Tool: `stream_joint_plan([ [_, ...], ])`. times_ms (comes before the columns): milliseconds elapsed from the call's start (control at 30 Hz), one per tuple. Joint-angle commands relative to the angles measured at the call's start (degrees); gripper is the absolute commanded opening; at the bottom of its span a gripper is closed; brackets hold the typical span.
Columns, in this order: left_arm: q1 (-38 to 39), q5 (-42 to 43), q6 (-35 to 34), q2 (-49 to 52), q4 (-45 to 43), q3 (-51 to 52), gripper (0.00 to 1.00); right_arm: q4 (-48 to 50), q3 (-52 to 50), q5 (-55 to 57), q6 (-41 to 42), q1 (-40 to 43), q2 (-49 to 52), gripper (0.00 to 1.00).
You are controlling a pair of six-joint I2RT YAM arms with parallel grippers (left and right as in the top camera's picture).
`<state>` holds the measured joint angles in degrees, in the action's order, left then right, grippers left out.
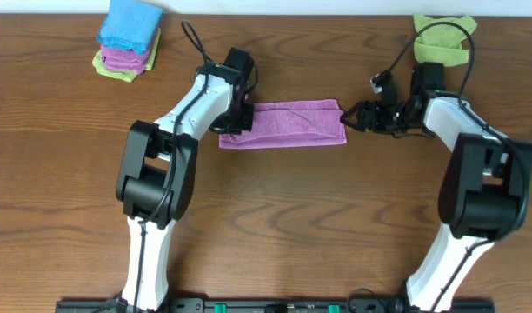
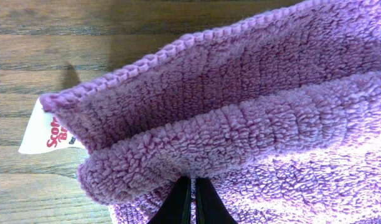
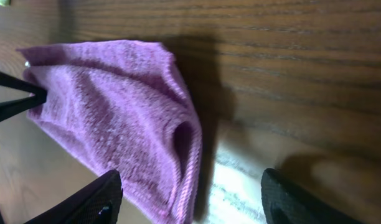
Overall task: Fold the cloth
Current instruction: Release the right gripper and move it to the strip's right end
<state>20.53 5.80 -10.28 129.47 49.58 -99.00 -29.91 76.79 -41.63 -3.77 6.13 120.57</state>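
Next, my right gripper grabs the purple cloth's folded end (image 1: 341, 121) (image 3: 185, 138), opposite the white label, to fold that end over the cloth.
A purple cloth (image 1: 283, 124) lies folded into a long strip on the wooden table, between the two arms. My left gripper (image 1: 237, 117) is at its left end, shut on the cloth; in the left wrist view the black fingertips (image 2: 192, 186) pinch a thick fold (image 2: 240, 130), with a white label (image 2: 44, 130) at the corner. My right gripper (image 1: 351, 116) is open, just off the cloth's right end. In the right wrist view its fingers (image 3: 190, 199) straddle the cloth's folded end (image 3: 116, 118) without holding it.
A stack of folded cloths (image 1: 127, 39), blue over purple over green, sits at the back left. A green cloth (image 1: 442, 39) lies at the back right behind the right arm. Cables loop from both wrists.
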Motion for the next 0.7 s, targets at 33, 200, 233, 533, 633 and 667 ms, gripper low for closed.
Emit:
stream_joint_plan([
  [33, 0.1, 0.2, 0.4, 0.6, -0.3, 1.4, 0.06, 1.3, -0.2, -1.5, 2.0, -1.2, 2.5, 0.72],
  [200, 0.1, 0.2, 0.4, 0.6, -0.4, 1.4, 0.06, 3.3, -0.2, -2.4, 3.8, -3.5, 5.5, 0.72],
  [233, 0.1, 0.2, 0.4, 0.6, -0.4, 1.4, 0.06, 3.5, -0.2, -2.8, 4.1, -4.2, 6.3, 0.72],
  [533, 0.1, 1.2, 0.4, 0.6, -0.5, 1.4, 0.06, 3.9, 0.5, -2.4, 4.7, -7.5, 8.9, 0.38],
  [633, 0.1, 1.3, 0.5, 0.6, -0.6, 1.3, 0.06, 2.9, 1.9, -2.1, 6.3, -6.9, 8.9, 0.09],
  [667, 0.1, 1.3, 0.5, 0.6, -0.6, 1.3, 0.06, 1.8, 2.7, -2.1, 6.5, -6.8, 8.8, 0.02],
])
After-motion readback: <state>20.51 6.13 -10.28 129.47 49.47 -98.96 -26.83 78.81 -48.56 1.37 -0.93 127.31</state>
